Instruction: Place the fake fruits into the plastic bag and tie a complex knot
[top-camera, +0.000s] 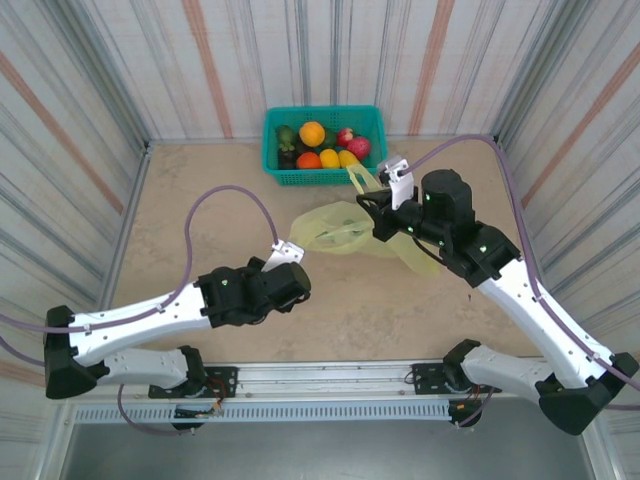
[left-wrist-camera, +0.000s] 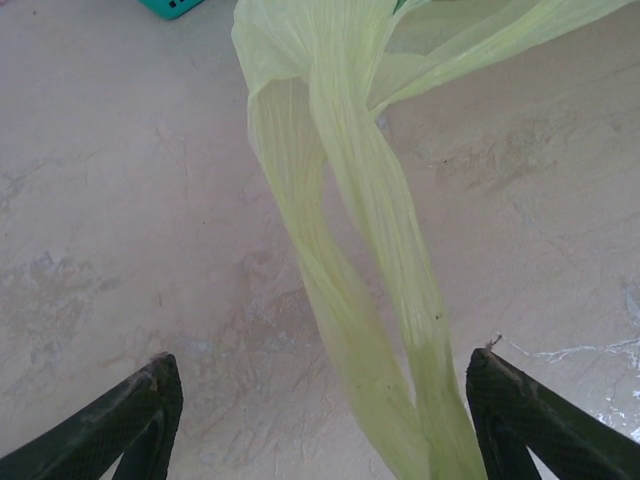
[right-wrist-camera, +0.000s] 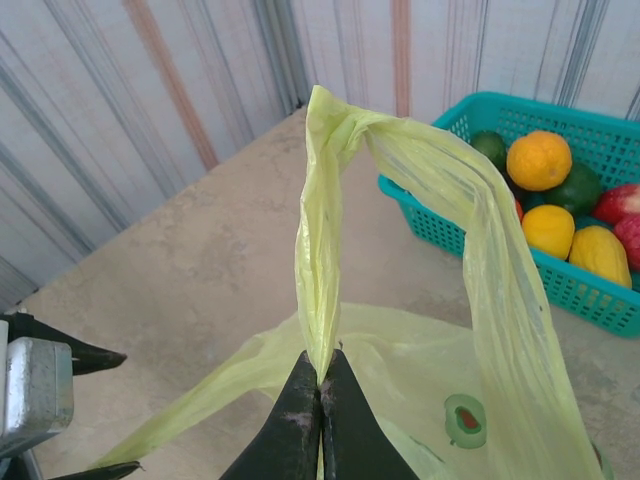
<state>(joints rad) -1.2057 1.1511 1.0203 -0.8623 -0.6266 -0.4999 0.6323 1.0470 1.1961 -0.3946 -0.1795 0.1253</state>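
Observation:
The bag's opening should stay free so the fake fruits can go inside, so my left gripper should grab the plastic bag by its other twisted handle.
The pale yellow-green plastic bag lies crumpled in the middle of the table. My right gripper is shut on one of its handle loops and holds the loop up above the bag body. My left gripper is open, and the other twisted handle runs between its fingers, nearer the right one. From above, the left gripper sits at the bag's left end and the right gripper at its right side. The fake fruits, among them an orange, lie in the basket.
The teal mesh basket stands against the back wall, just behind the bag. Corrugated striped walls close the table on three sides. Bare beige tabletop spreads to the left of the bag and in front of it.

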